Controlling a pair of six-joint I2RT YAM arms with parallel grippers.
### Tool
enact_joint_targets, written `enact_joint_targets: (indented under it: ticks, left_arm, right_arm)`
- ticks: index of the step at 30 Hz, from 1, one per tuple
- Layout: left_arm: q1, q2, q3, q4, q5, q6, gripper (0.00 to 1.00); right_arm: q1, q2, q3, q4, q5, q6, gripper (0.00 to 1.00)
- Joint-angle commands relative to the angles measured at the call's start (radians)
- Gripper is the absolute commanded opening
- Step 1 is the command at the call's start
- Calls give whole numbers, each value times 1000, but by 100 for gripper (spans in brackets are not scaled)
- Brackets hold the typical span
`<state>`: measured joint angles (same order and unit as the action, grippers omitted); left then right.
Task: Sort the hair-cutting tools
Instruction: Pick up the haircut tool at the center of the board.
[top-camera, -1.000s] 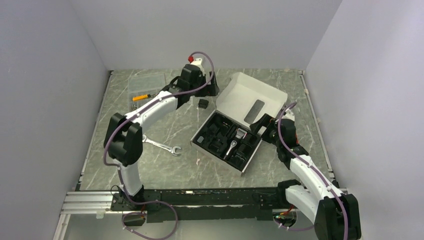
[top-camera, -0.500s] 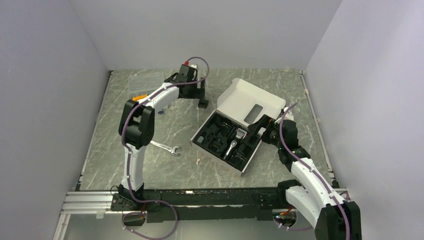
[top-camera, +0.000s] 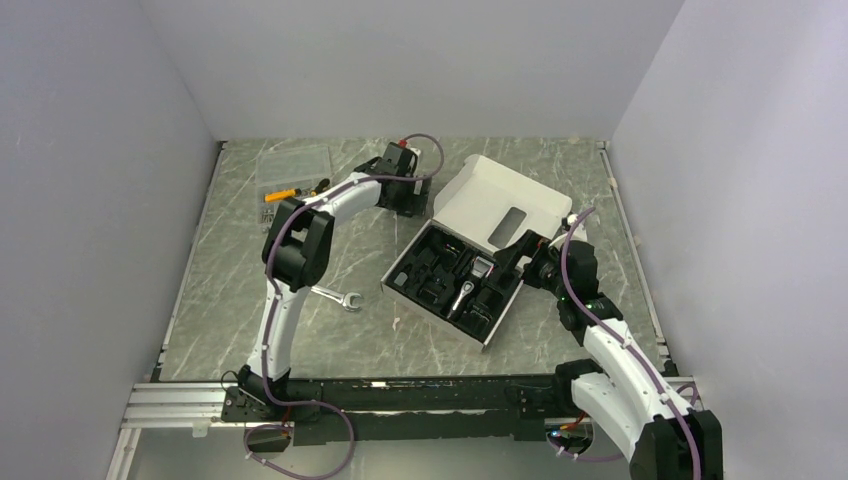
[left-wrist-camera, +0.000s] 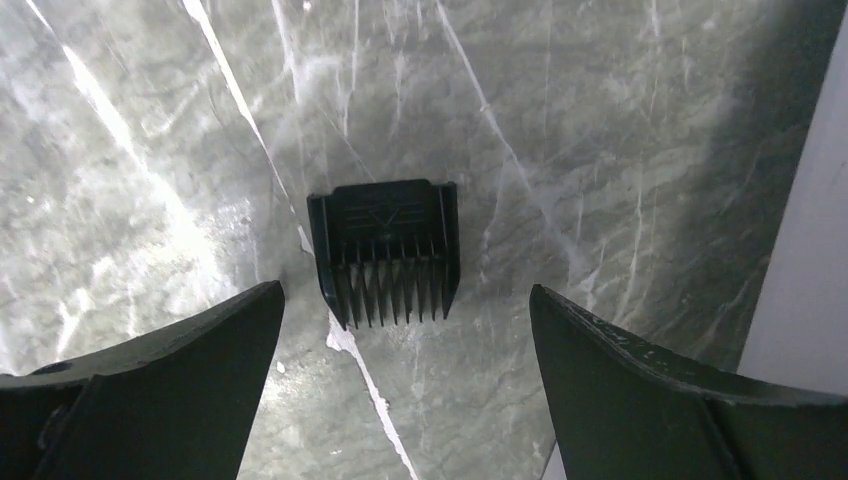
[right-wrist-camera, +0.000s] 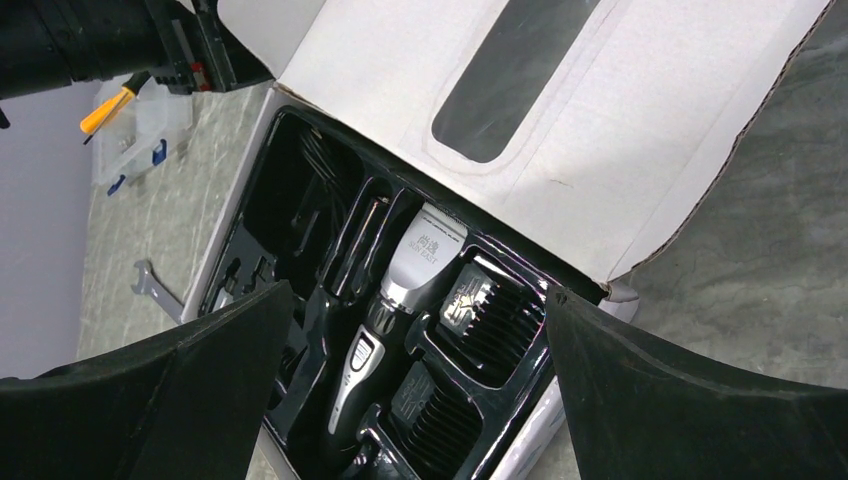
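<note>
My left gripper grabs the black comb attachment across its opposite sides next, so its teeth stay free, to put it into the tray (top-camera: 425, 265).
A black comb attachment (left-wrist-camera: 385, 252) lies loose on the marble table, teeth toward the camera. My left gripper (left-wrist-camera: 405, 296) hangs open just above it, one finger to either side and neither touching; in the top view that gripper (top-camera: 405, 198) hides the comb. The black-and-silver hair clipper (right-wrist-camera: 395, 300) rests in the black tray (top-camera: 425, 265) of an open box, with two more comb attachments (right-wrist-camera: 495, 315) (right-wrist-camera: 435, 420) slotted beside it. My right gripper (right-wrist-camera: 415, 300) hovers open over the tray's right end (top-camera: 512, 262), holding nothing.
The box's white lid (top-camera: 495, 200) stands open, its edge (left-wrist-camera: 810, 250) just right of my left gripper. A silver wrench (top-camera: 335, 296) lies left of the tray. A clear plastic case (top-camera: 293, 168) with an orange-handled tool (top-camera: 281, 194) sits at the back left.
My left arm has swung right and come down over the loose comb, which now sits between its open fingers. The right gripper has barely shifted above the tray.
</note>
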<state>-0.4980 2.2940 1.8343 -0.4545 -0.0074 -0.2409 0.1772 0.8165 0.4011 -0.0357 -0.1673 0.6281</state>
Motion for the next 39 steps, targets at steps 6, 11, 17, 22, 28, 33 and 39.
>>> enact_joint_targets:
  ticks: [6, 11, 17, 22, 28, 33, 39]
  left_arm:
    - [-16, 85, 164, -107, -52, 38, 96]
    - [-17, 100, 169, -133, -76, 46, 84]
    - [-17, 77, 129, -104, -70, 53, 60]
    - [-16, -55, -35, 69, -66, 50, 46]
    - [-13, -113, -26, 34, -103, 47, 33]
    - [-11, -338, -184, 101, -166, 36, 33]
    - [-31, -628, -343, 59, -132, -30, 32]
  right_arm:
    - [-9, -33, 43, -12, -21, -8, 100]
    - [-10, -38, 39, -13, -20, -8, 100]
    - [-13, -37, 35, -6, -27, -7, 100]
    - [-15, -48, 31, 3, -37, -4, 99]
    - [-15, -60, 30, 2, -41, -3, 99]
    - [-16, -70, 14, 29, -55, 10, 99]
    - [-16, -59, -11, 107, -91, 31, 100]
